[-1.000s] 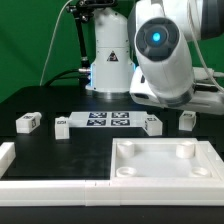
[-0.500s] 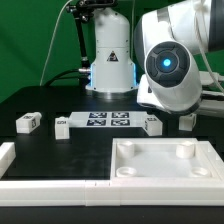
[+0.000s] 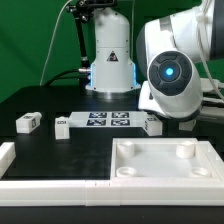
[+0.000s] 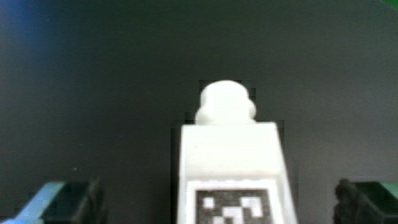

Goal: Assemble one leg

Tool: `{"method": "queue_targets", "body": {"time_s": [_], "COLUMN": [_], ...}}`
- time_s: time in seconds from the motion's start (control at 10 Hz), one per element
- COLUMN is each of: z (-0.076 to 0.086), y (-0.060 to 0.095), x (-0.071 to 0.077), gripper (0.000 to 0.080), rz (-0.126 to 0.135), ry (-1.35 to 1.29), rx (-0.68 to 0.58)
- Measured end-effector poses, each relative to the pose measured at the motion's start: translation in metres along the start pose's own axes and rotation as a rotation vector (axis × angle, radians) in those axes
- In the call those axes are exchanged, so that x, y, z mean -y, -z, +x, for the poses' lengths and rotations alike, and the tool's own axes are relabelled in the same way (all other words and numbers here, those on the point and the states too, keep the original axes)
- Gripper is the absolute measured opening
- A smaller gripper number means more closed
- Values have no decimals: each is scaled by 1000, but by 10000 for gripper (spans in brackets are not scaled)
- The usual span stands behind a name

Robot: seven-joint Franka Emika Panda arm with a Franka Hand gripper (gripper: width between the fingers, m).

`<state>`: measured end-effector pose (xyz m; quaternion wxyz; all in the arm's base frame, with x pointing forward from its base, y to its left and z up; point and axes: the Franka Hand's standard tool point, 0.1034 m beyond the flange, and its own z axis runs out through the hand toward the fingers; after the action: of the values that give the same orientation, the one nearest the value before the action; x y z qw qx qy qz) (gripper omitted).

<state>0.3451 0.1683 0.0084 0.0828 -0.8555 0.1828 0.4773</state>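
The gripper's fingers stand either side of the leg's tagged body in the wrist view, so it is time to close now. That would catch the leg.
In the wrist view a white leg with a rounded peg at one end and a black-and-white tag lies between my fingertips. The gripper is open, and both fingers stand apart from the leg's sides. In the exterior view the arm is low at the right and the gripper covers that leg. Three more legs lie on the black table: one at the left, one beside it, and one right of the marker board.
The marker board lies in the middle of the table. A large white panel with round sockets lies at the front right. A white L-shaped rail runs along the front left. The robot's base stands behind.
The arm has come down and toward the exterior view's right over the rightmost leg. That leg showed beside the arm before and is now covered by the gripper.
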Motion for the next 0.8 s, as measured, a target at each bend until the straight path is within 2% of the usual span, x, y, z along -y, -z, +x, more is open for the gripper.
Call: {"method": "queue_targets", "body": {"time_s": [0.2,0.4,0.8], "z": [0,0,0], "y": [0,0,0], "x": [0,0,0], "gripper": [621,284,285], "rz": [0,0,-1], "ry": [0,0,0], "rx": [1,1,1]}}
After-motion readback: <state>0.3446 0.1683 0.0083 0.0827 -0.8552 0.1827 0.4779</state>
